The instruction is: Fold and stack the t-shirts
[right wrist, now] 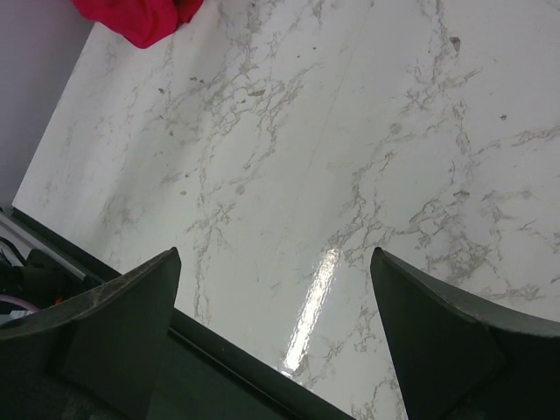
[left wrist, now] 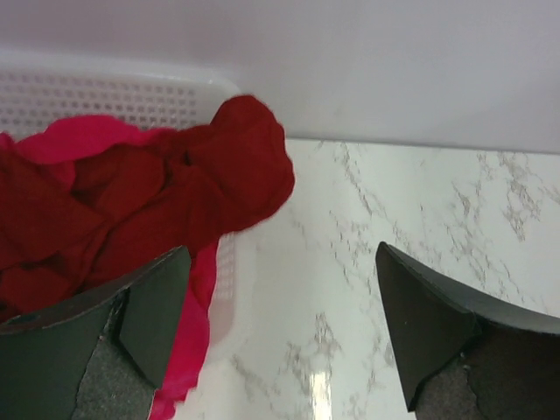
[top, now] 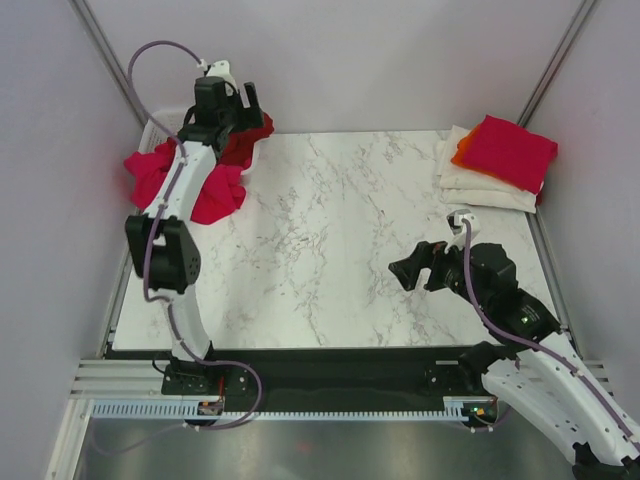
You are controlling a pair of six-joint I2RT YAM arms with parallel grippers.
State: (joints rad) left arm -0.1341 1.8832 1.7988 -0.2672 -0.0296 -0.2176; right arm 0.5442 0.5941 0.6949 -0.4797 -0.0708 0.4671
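The dark red t-shirt needs to come out for folding, so my left gripper should next grab it by the shirt's loose end over the basket's corner [top: 259, 131] [left wrist: 251, 164].
A dark red t-shirt [top: 252, 140] lies crumpled over the corner of a white mesh basket [left wrist: 114, 96] at the far left, with bright pink shirts [top: 215, 195] spilling over the basket's side. My left gripper [top: 248, 105] hovers open and empty just above the dark red shirt [left wrist: 175, 192]; its left finger [left wrist: 149, 315] is over the pink cloth [left wrist: 188, 350]. A folded stack sits at the far right: a magenta shirt [top: 505, 150] on an orange one [top: 462, 155] on cream ones [top: 480, 185]. My right gripper [top: 408, 268] is open and empty above bare table.
The marble tabletop [top: 330, 230] stretches between the basket and the stack. Its dark front edge [right wrist: 227, 359] shows at the lower left of the right wrist view [right wrist: 276, 254]. Grey walls close in the back and both sides. A pink shirt corner [right wrist: 140, 17] shows far off in the right wrist view.
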